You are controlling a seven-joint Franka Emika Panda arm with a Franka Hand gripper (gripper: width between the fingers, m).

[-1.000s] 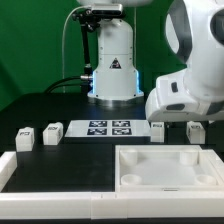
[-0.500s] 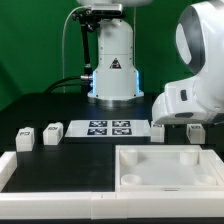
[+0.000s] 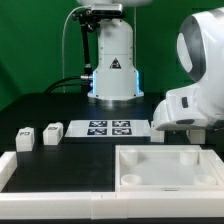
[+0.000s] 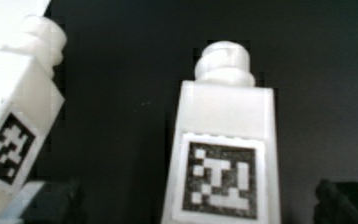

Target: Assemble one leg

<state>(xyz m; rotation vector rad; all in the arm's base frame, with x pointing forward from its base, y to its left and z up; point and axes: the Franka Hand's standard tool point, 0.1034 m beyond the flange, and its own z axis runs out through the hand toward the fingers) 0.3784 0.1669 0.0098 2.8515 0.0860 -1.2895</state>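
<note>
I should close: my fingers are low on both sides of the white leg's tagged body (image 4: 222, 178) in the wrist view.
In the wrist view a white leg (image 4: 224, 130) with a black-and-white tag and a rounded peg end lies on the black table, between my two fingertips. My gripper (image 4: 199, 204) is open: dark gaps show between each finger and the leg. A second leg (image 4: 19, 95) lies beside it, outside the jaws. In the exterior view the arm's white body hangs low at the right and hides most of the gripper (image 3: 196, 132) and these two legs. Two more legs (image 3: 24, 138) (image 3: 51, 131) lie at the exterior view's left.
The marker board (image 3: 108, 127) lies mid-table in front of the robot base. The large white square tabletop (image 3: 165, 166) lies in front at the right, just in front of the gripper. A white rail (image 3: 40, 172) runs along the table's front edge.
The arm has moved toward the exterior view's right and now covers the two right-hand legs. Nothing else has moved.
</note>
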